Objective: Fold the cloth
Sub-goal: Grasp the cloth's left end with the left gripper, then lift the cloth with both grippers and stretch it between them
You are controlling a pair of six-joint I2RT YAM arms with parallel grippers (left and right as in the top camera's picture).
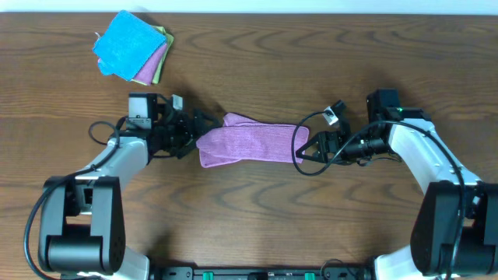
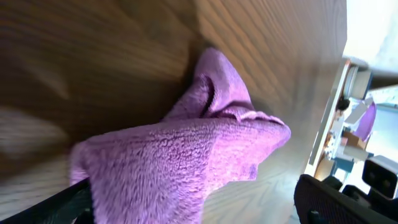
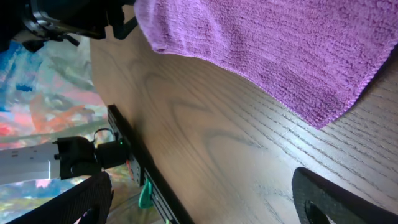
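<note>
My right gripper grabs the middle of the purple cloth's end opposite my left gripper next, to stretch and fold the cloth.
The purple cloth [image 1: 249, 141] lies mid-table, folded into a long strip that runs left to right. My left gripper [image 1: 194, 132] is at its left end. In the left wrist view the cloth [image 2: 180, 162] bunches up between the wide-apart fingers [image 2: 199, 211] and drapes over the left finger. My right gripper [image 1: 307, 148] is at the cloth's right end. In the right wrist view its fingers [image 3: 205, 199] are wide apart with nothing between them, and the cloth's edge [image 3: 280, 50] lies just beyond them on the wood.
A stack of folded cloths [image 1: 132, 48], blue on top of purple and yellow-green, sits at the far left of the wooden table [image 1: 257, 218]. The table's front edge [image 3: 130, 168] shows in the right wrist view.
</note>
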